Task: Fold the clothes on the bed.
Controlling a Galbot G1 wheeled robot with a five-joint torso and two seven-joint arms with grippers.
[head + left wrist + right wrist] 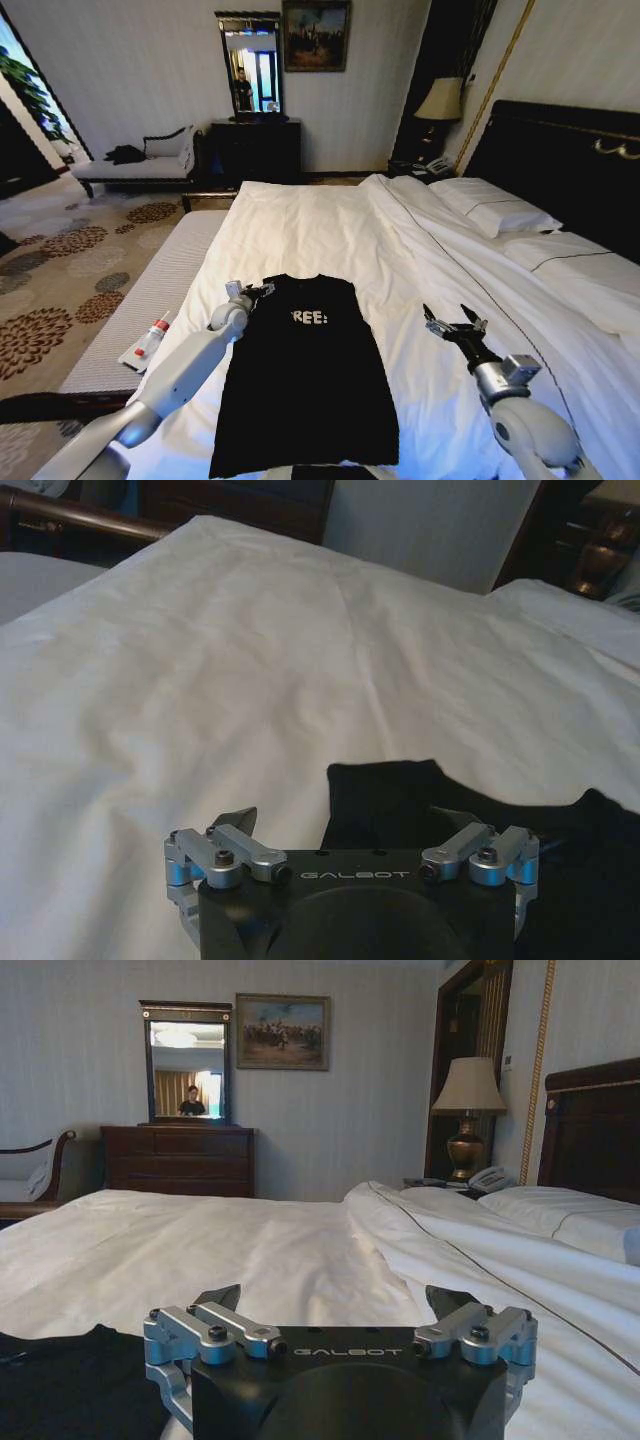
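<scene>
Next, my left gripper pinches the shirt by its folded shoulder corner [270, 284], where the cloth ends in an edge, as the shirt's chest [308, 345] lies flat on the duvet.
A black T-shirt [310, 385] lies flat on the white duvet of the bed [330, 235], its sleeves folded in and white lettering on the chest. My left gripper [252, 291] hovers open at the shirt's upper left corner; in the left wrist view the black fabric [400, 795] sits just past my open fingers [238, 822]. To the right of the shirt, my right gripper [452, 323] is held open above bare duvet. The right wrist view shows the shirt's edge [70, 1380] off to one side of my right gripper [338, 1305].
White pillows [505, 210] and a dark headboard [570, 150] are at the right. A grey bench [150, 300] along the bed's left side holds a small bottle [152, 340]. A dresser [255, 150], mirror, chaise [140, 165] and lamp [440, 100] stand at the far wall.
</scene>
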